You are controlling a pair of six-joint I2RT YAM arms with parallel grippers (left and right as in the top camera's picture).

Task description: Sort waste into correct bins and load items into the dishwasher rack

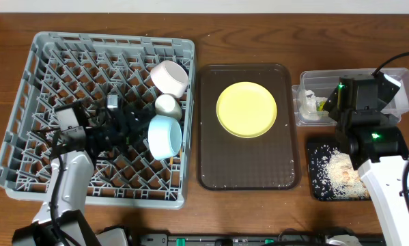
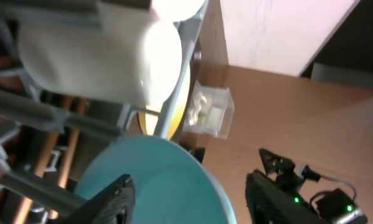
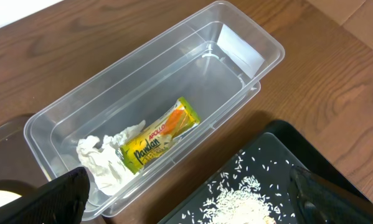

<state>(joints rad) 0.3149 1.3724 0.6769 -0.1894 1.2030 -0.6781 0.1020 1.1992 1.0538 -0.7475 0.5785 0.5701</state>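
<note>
The light blue cup must tilt and settle among the pegs, so my left gripper will next close its fingers and push the cup's edge facing away from the smaller white vessel (image 1: 166, 104).
The grey dishwasher rack (image 1: 40, 137) holds a white bowl (image 1: 168, 76), a smaller white round vessel (image 1: 166, 104) and the light blue cup (image 1: 165, 135). My left gripper (image 1: 139, 130) is open inside the rack, with the blue cup (image 2: 155, 183) between its fingers (image 2: 192, 199). Thin wooden chopsticks (image 2: 51, 151) lie among the pegs. The yellow plate (image 1: 246, 109) lies on the brown tray. My right gripper (image 3: 198, 199) is open and empty above the clear tub (image 3: 236, 46), which holds the wrapper (image 3: 158, 142) and napkin (image 3: 102, 158). Pale scraps (image 1: 341, 171) lie in the black tray (image 1: 315, 158).
The brown serving tray (image 1: 211, 164) sits between the rack and the bins. The clear tub (image 1: 310, 76) is at the far right with the black tray in front of it. My right arm (image 1: 388, 171) reaches in from the front right.
</note>
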